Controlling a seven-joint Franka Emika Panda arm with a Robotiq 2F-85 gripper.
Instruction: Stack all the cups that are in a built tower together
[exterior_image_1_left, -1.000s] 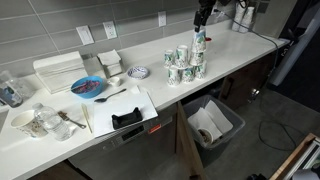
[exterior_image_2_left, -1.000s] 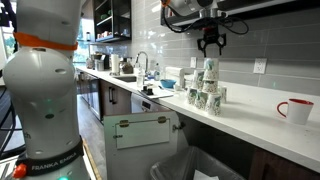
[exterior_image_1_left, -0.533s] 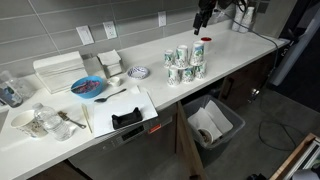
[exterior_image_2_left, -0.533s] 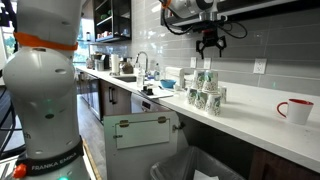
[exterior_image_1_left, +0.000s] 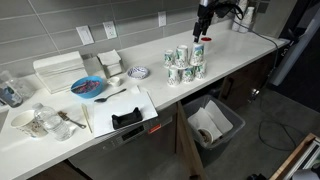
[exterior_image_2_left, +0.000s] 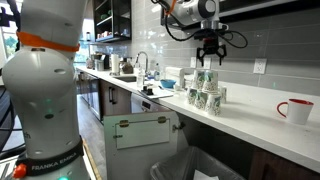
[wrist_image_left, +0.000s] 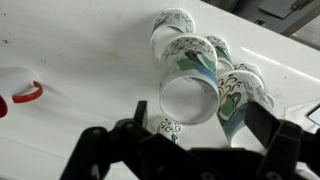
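Observation:
My gripper grabs the tallest cup from above by opposite outer sides near its upper end next, so the cup's lower end stays free to stack.
The cups (exterior_image_1_left: 186, 63) are white paper ones with green logos, grouped in a small tower on the white counter; in an exterior view they show as a cluster (exterior_image_2_left: 205, 90). My gripper (exterior_image_1_left: 203, 24) hangs open just above the tallest cup (exterior_image_1_left: 198, 50), clear of it, as the cups' side view confirms (exterior_image_2_left: 210, 56). In the wrist view the gripper (wrist_image_left: 200, 122) frames one upside-down cup's closed base (wrist_image_left: 190, 96) between its two black fingers (wrist_image_left: 266, 128). More cups (wrist_image_left: 216, 52) stand around and beyond it. Nothing is held.
A white mug with a red rim and handle stands alone further along the counter; its rim shows in the wrist view (wrist_image_left: 26, 93). A blue bowl (exterior_image_1_left: 88, 87), a white tray (exterior_image_1_left: 125, 103), clear plastic bottles (exterior_image_1_left: 40, 121) and an open bin (exterior_image_1_left: 212, 122) lie away from the cups.
The gripper was a little higher over the tower a second ago. It has moved down a little above the tower.

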